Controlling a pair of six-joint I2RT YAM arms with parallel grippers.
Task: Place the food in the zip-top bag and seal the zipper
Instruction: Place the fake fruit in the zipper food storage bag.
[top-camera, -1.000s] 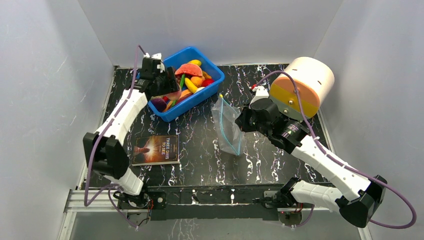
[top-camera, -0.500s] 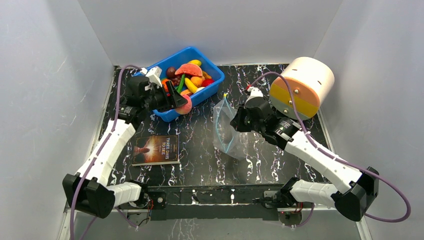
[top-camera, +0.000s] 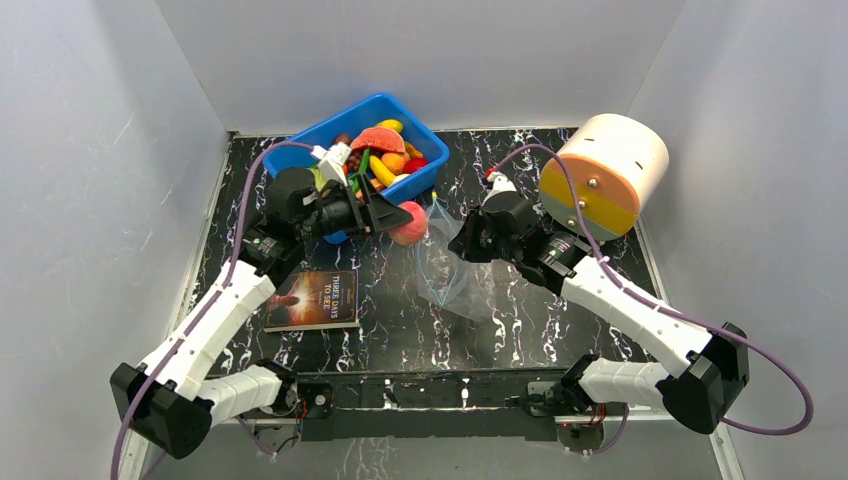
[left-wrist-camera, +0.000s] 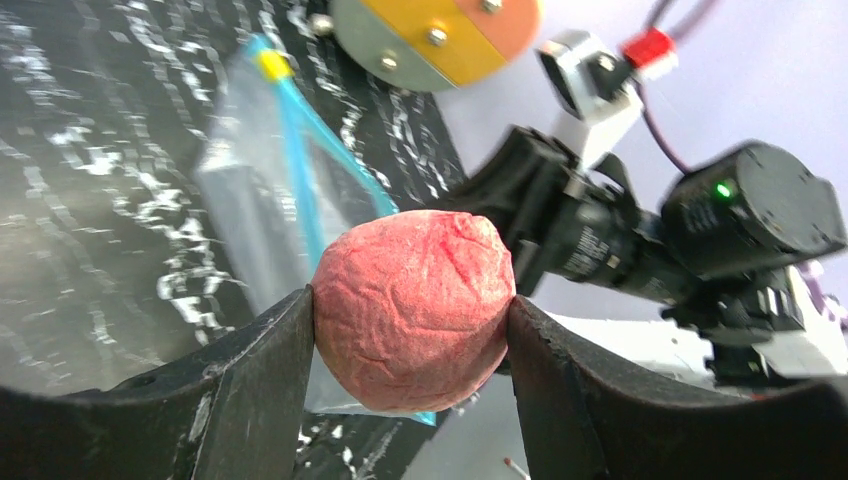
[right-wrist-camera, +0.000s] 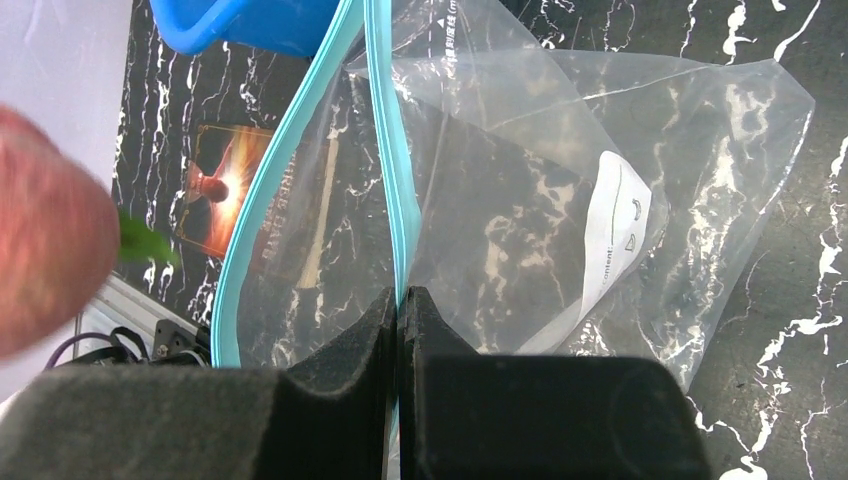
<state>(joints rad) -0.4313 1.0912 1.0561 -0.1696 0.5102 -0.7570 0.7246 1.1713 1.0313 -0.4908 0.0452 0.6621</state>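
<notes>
The peach (top-camera: 408, 226) is hanging short of the bag's opening and would miss the bag if I opened now. My left gripper needs to first lower it about 9 cm into the bag's opening.
A pink-red peach (left-wrist-camera: 413, 310) is clamped between the black fingers of my left gripper (left-wrist-camera: 410, 325). In the top view that gripper (top-camera: 398, 218) holds the peach (top-camera: 408, 226) in the air, just left of the zip-top bag (top-camera: 443, 272). My right gripper (right-wrist-camera: 398, 300) is shut on one lip of the bag's blue-green zipper (right-wrist-camera: 385, 150) and holds the clear bag (right-wrist-camera: 560, 200) up with its mouth gaping. The zipper's other strip (right-wrist-camera: 262, 210) bows away to the left. The rest of the food (top-camera: 385, 150) lies in the blue bin (top-camera: 425, 135).
A book (top-camera: 312, 298) lies flat on the black marbled table near the left arm. A big cream cylinder with an orange and yellow face (top-camera: 605, 170) stands at the back right, behind the right arm. White walls close in the table.
The left arm lifted the peach out of the blue bin and carried it right, up to the bag. The right gripper shifted left with the bag, whose mouth has spread open.
</notes>
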